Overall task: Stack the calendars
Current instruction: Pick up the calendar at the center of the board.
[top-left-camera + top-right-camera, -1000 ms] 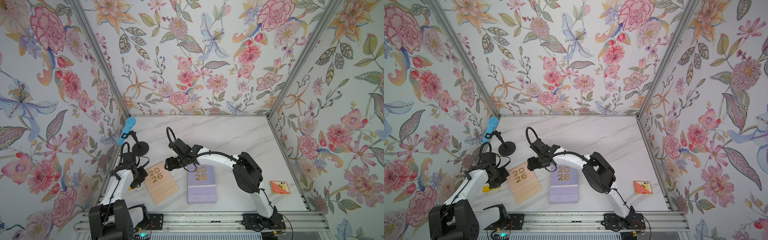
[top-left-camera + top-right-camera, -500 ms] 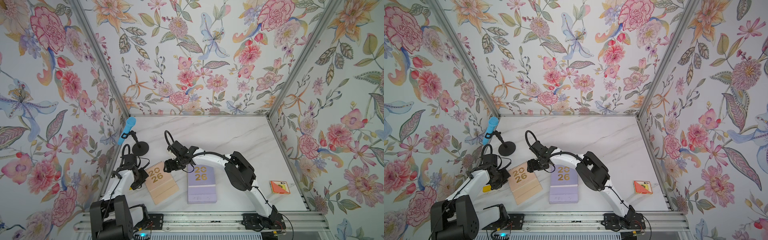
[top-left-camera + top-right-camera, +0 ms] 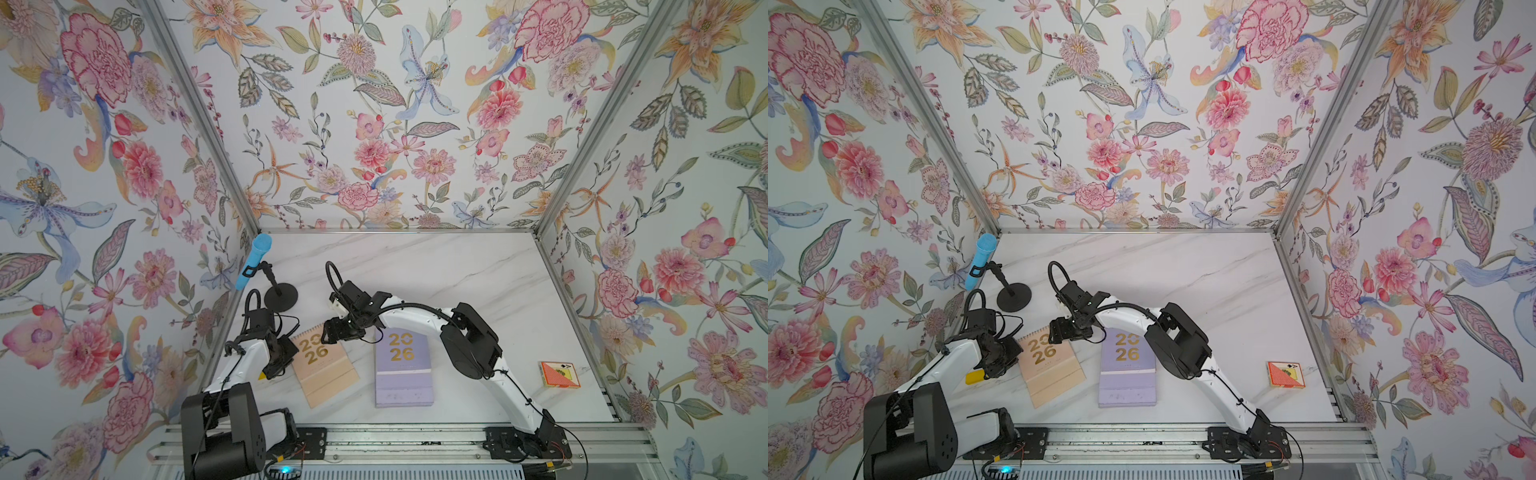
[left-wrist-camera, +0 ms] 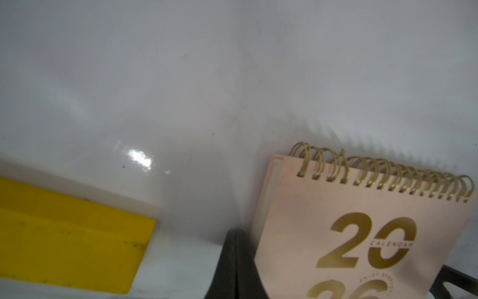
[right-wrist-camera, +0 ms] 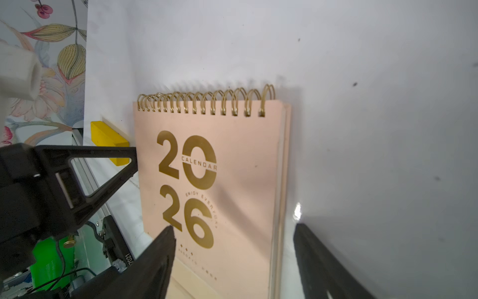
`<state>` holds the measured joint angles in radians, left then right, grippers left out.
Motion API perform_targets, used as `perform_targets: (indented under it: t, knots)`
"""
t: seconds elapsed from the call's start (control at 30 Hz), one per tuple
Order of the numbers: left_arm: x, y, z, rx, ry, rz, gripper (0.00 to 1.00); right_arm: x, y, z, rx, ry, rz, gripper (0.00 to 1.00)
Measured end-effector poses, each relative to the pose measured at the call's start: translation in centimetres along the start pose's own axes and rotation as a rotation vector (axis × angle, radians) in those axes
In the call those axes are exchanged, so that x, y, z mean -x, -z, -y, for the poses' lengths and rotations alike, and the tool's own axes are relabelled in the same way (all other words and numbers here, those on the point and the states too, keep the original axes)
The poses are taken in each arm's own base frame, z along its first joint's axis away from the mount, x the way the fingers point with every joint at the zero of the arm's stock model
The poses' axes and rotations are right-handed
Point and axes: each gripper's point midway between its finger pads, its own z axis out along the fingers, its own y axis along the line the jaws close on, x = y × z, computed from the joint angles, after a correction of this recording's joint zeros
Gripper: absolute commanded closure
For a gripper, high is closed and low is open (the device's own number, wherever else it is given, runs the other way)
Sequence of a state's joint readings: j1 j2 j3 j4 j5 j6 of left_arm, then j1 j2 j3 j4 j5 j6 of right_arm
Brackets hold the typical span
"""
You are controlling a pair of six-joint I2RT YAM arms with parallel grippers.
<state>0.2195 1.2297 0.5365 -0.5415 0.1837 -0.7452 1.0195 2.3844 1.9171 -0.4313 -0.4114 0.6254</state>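
Note:
The peach calendar's bottom should stay free to stack flat. My right gripper will next pinch the peach calendar by its long edge nearest the lavender calendar.
A peach calendar [image 3: 326,368] [image 3: 1052,370] with gold "2026" lies flat and skewed on the marble table. To its right lies a lavender calendar [image 3: 402,365] [image 3: 1127,368], with more lavender showing under its near end. My right gripper [image 3: 332,332] [image 5: 232,235] is open over the peach calendar [image 5: 232,168]: one finger hangs over its cover, the other stands just past its far long edge. My left gripper [image 3: 277,365] [image 4: 236,259] is shut and empty, its tip against the other long edge of the peach calendar [image 4: 362,233].
A small yellow block [image 3: 976,377] [image 4: 64,233] lies by the left wall, behind my left gripper. A blue microphone [image 3: 253,259] on a black stand is at the back left. An orange-red card box [image 3: 559,374] sits near the right wall.
My right gripper and its elbow have shifted a little to the left, over the peach calendar's spiral end. The left gripper has hardly moved.

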Motion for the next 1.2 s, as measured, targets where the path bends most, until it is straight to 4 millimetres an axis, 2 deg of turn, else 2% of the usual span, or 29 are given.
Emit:
perform_targets:
  t: [0.2,0.43,0.57,0.77,1.0,1.2]
  knots:
    - [0.0,-0.2,0.7,-0.009,-0.018,0.012,1.00,0.0,0.1,0.0,0.049,-0.027,-0.013,0.31]
    - [0.3,-0.3,1.0,-0.019,-0.019,0.023,1.00,0.0,0.8,1.2,0.195,-0.117,0.016,0.53]
    - [0.4,-0.3,1.1,-0.020,-0.020,0.026,1.00,-0.1,1.2,1.3,0.239,-0.150,0.026,0.60]
    - [0.4,-0.3,1.0,-0.018,-0.020,0.029,1.00,0.8,1.8,-0.3,0.322,-0.138,0.051,0.66]
    - [0.4,-0.3,1.1,-0.021,-0.021,0.028,1.00,0.7,1.8,-2.0,0.363,-0.114,0.056,0.81]
    - [0.3,-0.1,1.2,-0.022,-0.023,0.022,1.00,1.0,3.2,-2.8,0.368,-0.106,0.080,0.92]
